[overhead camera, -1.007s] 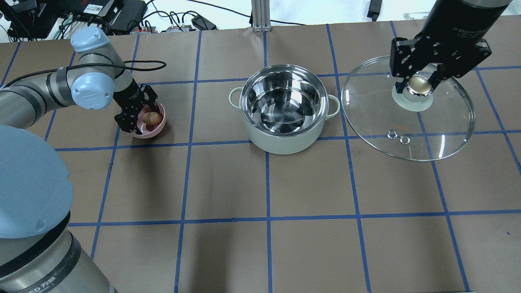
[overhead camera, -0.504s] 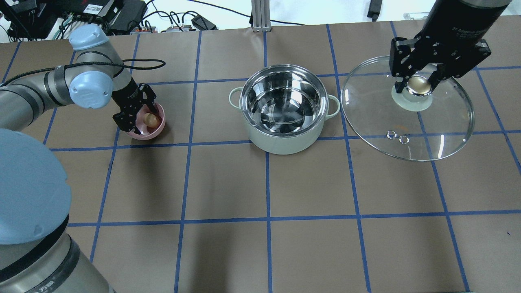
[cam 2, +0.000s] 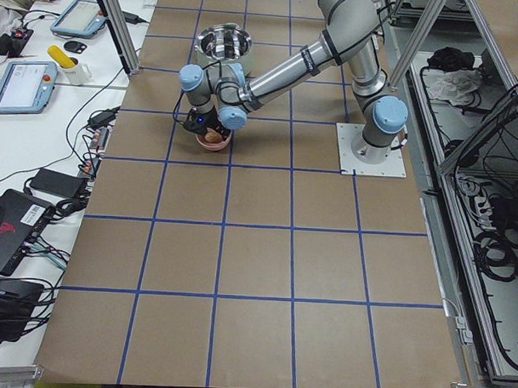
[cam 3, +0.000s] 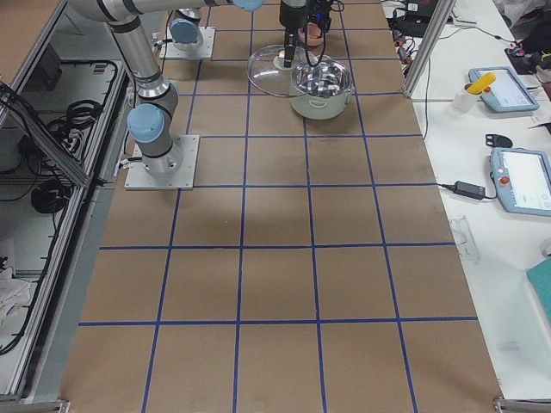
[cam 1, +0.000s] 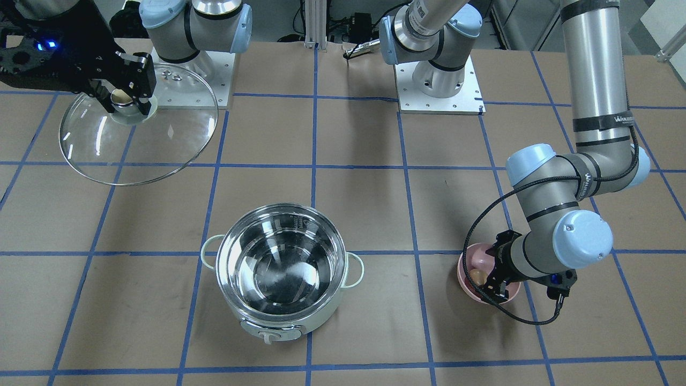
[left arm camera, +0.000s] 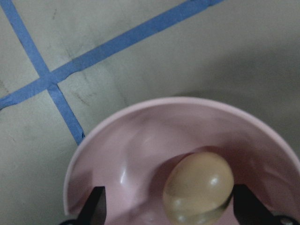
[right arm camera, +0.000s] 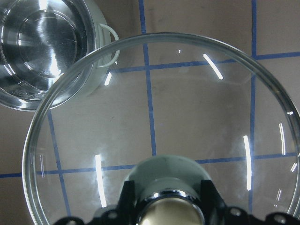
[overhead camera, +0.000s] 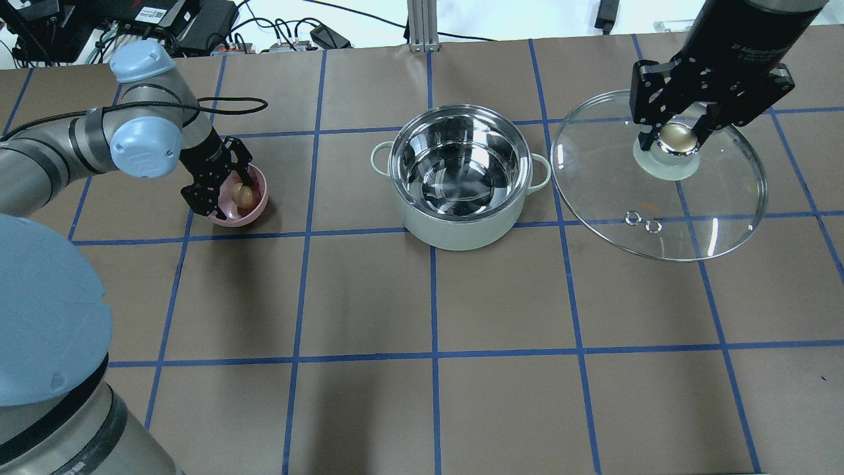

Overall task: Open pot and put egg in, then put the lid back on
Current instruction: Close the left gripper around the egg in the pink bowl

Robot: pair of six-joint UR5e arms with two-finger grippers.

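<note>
My left gripper gently grabs the egg by its longer sides next, since the egg has a fragile shell [cam 1: 474, 277] [left arm camera: 198, 187] and rounded ends.
The pot [overhead camera: 461, 234] stands open and empty at mid-table, its knob toward the far side [cam 1: 268, 335]. The egg [overhead camera: 244, 195] lies in a pink bowl [overhead camera: 260, 206] to the pot's left. My left gripper [overhead camera: 234, 196] is open and low in the bowl. In the left wrist view the egg [left arm camera: 199, 194] sits between the fingers, close to the right one. My right gripper [overhead camera: 679, 137] is shut on the cream knob of the glass lid [overhead camera: 712, 204]. It holds the lid tilted, right of the pot. The right wrist view shows the lid [right arm camera: 187, 117] beside the pot [right arm camera: 47, 51].
The table is brown with blue tape grid lines. The arm bases [cam 1: 439, 86] stand on the robot's side. Cables and electronics [overhead camera: 198, 26] lie beyond the far table edge.
My left gripper has shifted slightly within the pink bowl and sits at about the same height around the egg. The right gripper and the lid have held still.
</note>
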